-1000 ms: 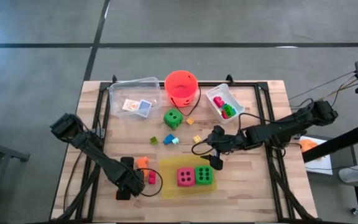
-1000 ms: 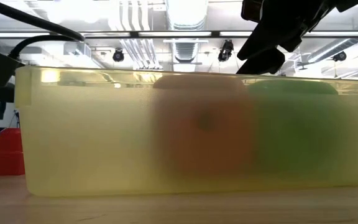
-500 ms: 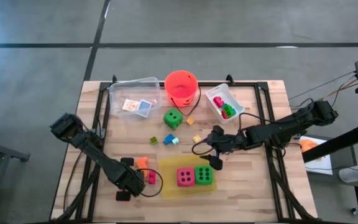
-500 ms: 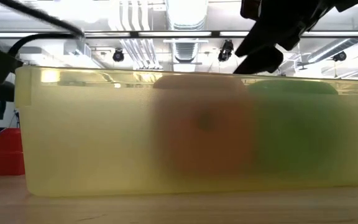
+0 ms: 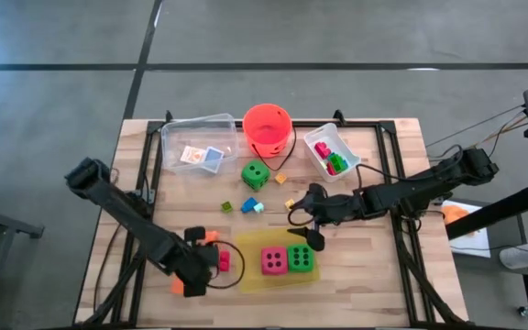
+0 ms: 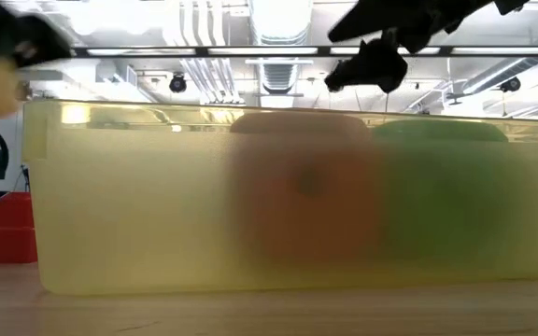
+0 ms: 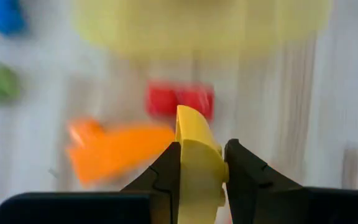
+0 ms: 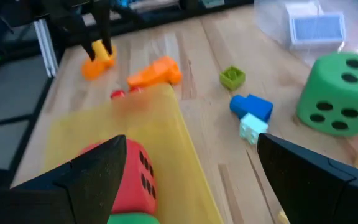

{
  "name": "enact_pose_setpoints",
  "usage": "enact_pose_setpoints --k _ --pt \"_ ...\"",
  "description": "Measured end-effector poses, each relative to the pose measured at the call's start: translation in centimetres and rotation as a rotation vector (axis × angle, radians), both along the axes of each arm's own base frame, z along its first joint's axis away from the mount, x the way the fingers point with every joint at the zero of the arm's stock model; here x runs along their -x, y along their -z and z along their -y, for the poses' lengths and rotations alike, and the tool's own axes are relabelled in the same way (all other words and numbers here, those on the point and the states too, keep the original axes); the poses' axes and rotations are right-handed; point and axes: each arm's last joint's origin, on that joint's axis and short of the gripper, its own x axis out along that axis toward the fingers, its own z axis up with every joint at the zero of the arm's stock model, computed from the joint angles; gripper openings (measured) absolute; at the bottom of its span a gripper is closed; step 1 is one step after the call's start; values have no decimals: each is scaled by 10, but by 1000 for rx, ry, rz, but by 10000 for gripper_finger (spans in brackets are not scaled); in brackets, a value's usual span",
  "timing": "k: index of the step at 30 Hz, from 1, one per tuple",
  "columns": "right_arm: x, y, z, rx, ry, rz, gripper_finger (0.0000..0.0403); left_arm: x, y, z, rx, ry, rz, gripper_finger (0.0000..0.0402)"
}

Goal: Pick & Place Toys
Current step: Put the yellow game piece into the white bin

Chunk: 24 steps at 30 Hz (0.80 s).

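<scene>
The right gripper will place the yellow piece in the white bin, so it will take hold of the yellow piece's protruding rounded end [image 8: 101, 48] next.
My left gripper [image 7: 202, 148] hangs above the table's near left part [image 5: 181, 284], shut on a small yellow-orange piece [image 7: 196, 140]. On the wood below it lie an orange piece [image 7: 114, 149] and a red brick [image 7: 179, 99]. The yellow tray [image 5: 246, 246] holds a pink die [image 5: 274, 261] and a green die [image 5: 301, 258]. My right gripper [image 5: 305, 236] stands open over the tray's far edge, holding nothing. Another green die [image 5: 255, 174] sits on the table near the orange-red bucket [image 5: 267, 128]. My left gripper pinches the yellow-orange piece [image 7: 199, 168] between its two fingers [image 7: 166, 171]. They come steeply from above. The piece sticks out past the fingertips and hangs clear of the table [image 8: 98, 62].
A clear bin and a white bin stand at the far edge, one with cards [image 5: 200, 142] and one with small bricks [image 5: 330, 151]. Loose small bricks lie mid-table: a blue and white pair [image 8: 252, 115], a green one [image 8: 232, 77] and a yellow one [image 5: 290, 203].
My left gripper has shut on the yellow-orange piece and risen with it, tipping as it went; the piece is now clear of the table. My right gripper has tipped its fingers upward over the tray and stays open.
</scene>
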Motion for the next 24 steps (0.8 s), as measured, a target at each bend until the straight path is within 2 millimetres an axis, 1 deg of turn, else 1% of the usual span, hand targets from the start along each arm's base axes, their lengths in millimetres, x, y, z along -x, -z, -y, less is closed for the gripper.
enact_pose_setpoints --k 2,4,7,9,11,15,19,21,24 --pt "-2 -3 -1 -2 -5 35 356 -1 -15 -4 -43 -43 146 76" --pt "-2 -6 -3 10 -21 64 356 -4 -30 -6 -49 -89 338 76" --pt "-3 -11 -8 25 -53 126 356 -10 -47 -9 -59 -131 605 76" --pt "-3 -15 -13 43 -81 173 356 -15 -56 -13 -35 -169 738 76" --pt "-3 -20 -18 61 -100 223 356 -19 -63 -20 5 -214 836 76" --pt "-3 -30 -26 60 -126 322 356 -29 -67 -33 53 -290 941 76" --pt "-3 -33 -27 44 -122 357 356 -40 -64 -43 107 -266 991 76" --pt "-4 -34 -27 42 -119 363 356 -46 -61 -49 107 -260 1014 76" --pt "-4 -34 -27 41 -110 376 356 -53 -63 -59 123 -276 1059 76"
